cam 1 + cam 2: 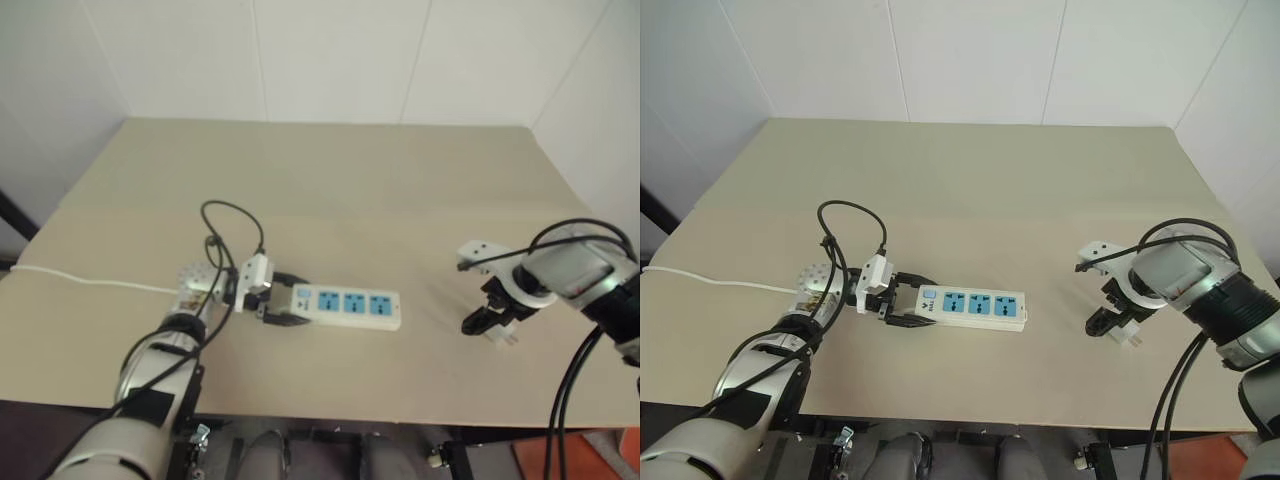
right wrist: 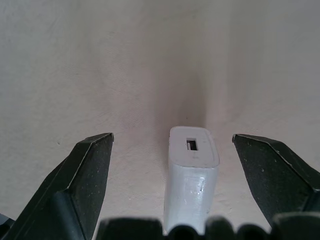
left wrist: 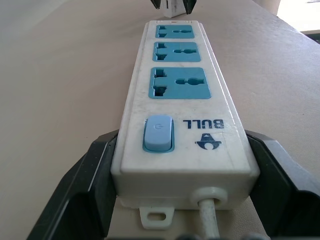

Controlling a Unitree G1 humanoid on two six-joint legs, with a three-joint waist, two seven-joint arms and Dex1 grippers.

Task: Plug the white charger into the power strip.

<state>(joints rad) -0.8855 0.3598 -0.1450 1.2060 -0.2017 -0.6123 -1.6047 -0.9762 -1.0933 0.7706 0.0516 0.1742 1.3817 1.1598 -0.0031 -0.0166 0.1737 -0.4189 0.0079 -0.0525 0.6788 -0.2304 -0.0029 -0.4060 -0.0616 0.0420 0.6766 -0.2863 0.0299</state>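
My right gripper closes on the white charger now, since the charger stands between that gripper's fingers.
The power strip lies flat on the tan table, a white bar with three blue sockets and a blue switch. My left gripper is shut on its switch end, one black finger against each long side. To the right, the white charger lies on the table by itself. My right gripper points down over it, open, with a finger on either side and a gap to each. The charger's USB slot faces the wrist camera.
The strip's thin white cord runs off the table's left edge. White walls close the table at the back and right. Bare tabletop lies between the strip and the charger and across the far half.
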